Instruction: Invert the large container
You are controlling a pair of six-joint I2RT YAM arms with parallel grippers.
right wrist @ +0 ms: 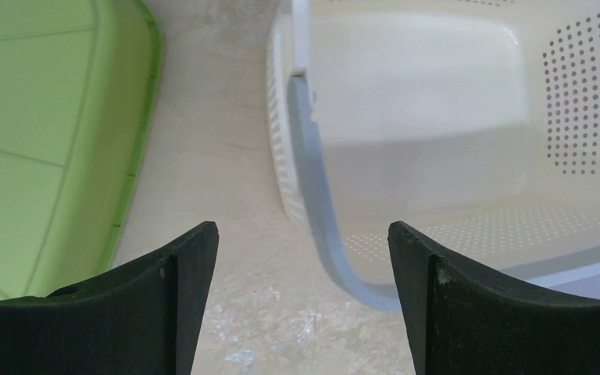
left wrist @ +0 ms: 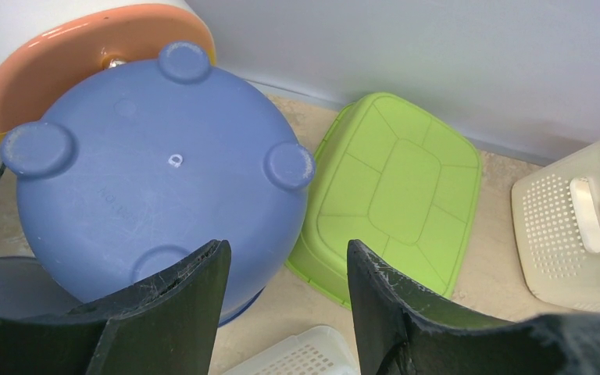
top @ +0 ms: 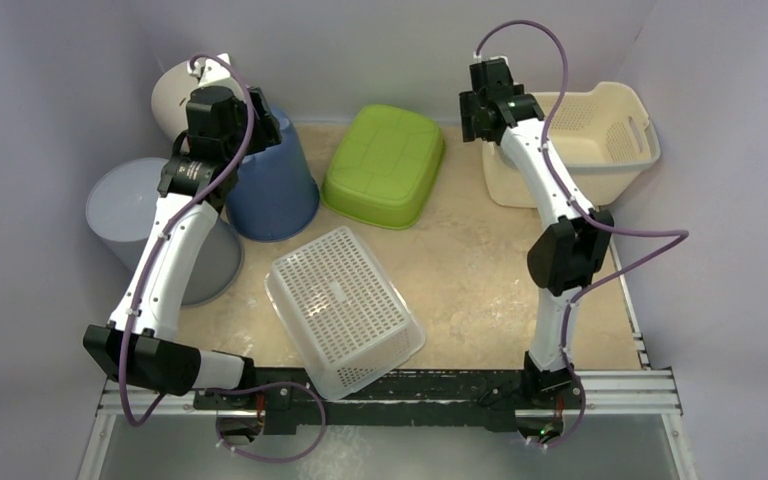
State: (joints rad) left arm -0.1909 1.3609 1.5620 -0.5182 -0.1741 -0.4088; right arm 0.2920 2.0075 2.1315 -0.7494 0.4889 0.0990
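The robot's right gripper should next grab the large container (top: 610,178) by its grey rim (top: 503,152) on the side facing the green basin, with the fingers on both sides of that rim, to turn the container over.
The large container (top: 610,178) is a cream perforated basket with a grey rim, standing open side up at the back right against the walls. The right wrist view looks into it, its rim (right wrist: 320,203) curving down between the fingers. My right gripper (top: 487,105) (right wrist: 303,226) hangs open over the basket's left rim, and nothing is held. My left gripper (top: 225,120) (left wrist: 287,244) is open too, above the edge of an upturned blue bucket (left wrist: 148,172). The basket (left wrist: 562,234) also shows at the right edge of the left wrist view.
Upside down on the table are the blue bucket (top: 275,190), a green basin (top: 385,165) (right wrist: 47,141), a white perforated basket (top: 345,305) near the front and a grey bucket (top: 135,205) at the left. A white and orange container (top: 175,95) lies behind the blue bucket. Walls close in the back and sides.
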